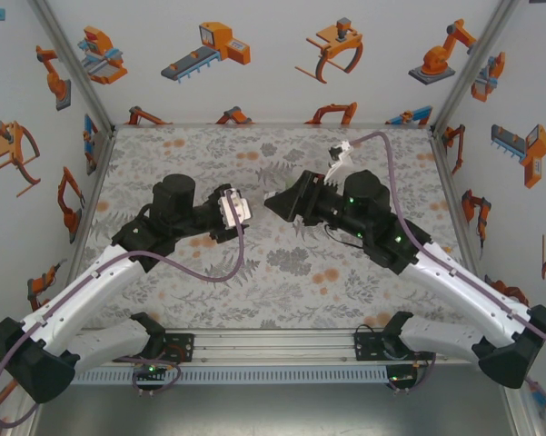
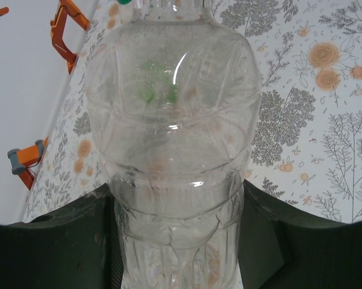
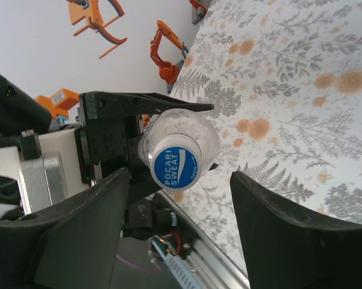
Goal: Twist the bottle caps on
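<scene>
I should grab the blue bottle cap end-on with my right gripper next, with one finger on each opposite side of the cap's rim. Then I can screw it on.
My left gripper is shut on the lower body of a colourless bottle, which is tilted and points up toward the right arm. A blue bottle cap printed POCARI SWEAT sits on the bottle's neck. My right gripper stands open, one dark finger on each side of the cap and neither touching it. In the top view the left gripper and right gripper meet tip to tip over the middle of the table. A green blur shows through the bottle.
The floral table is walled in white on three sides, with a metal rail along the near edge. Both arms reach inward from the bottom corners. A small green piece pokes in at the top edge of the left wrist view.
</scene>
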`<action>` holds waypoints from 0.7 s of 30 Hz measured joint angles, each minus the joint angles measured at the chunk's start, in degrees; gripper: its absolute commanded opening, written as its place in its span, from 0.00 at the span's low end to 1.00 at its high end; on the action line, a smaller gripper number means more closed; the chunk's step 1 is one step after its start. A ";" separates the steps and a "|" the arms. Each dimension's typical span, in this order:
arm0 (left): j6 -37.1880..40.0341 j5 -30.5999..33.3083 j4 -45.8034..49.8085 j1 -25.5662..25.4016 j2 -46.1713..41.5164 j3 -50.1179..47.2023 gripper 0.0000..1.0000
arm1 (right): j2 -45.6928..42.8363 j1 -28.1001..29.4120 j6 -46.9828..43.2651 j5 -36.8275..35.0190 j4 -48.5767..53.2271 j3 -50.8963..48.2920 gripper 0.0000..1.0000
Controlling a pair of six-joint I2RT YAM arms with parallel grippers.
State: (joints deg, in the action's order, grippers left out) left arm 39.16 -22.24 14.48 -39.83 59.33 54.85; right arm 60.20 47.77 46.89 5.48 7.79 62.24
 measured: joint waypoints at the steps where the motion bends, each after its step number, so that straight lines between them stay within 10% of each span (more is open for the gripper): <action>1: -0.02 -0.28 -0.04 0.00 0.00 0.00 0.00 | -0.59 0.00 -2.08 0.00 0.37 0.26 0.64; 21: 3.65 -19.56 5.79 -0.66 1.97 2.29 0.00 | -6.84 0.00 -70.03 22.34 15.74 7.28 0.63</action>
State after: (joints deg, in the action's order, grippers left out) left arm 42.81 -41.80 20.27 -40.49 61.30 57.14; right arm 53.36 47.77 -23.14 27.81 23.53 69.52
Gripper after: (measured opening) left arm 0.568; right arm 0.630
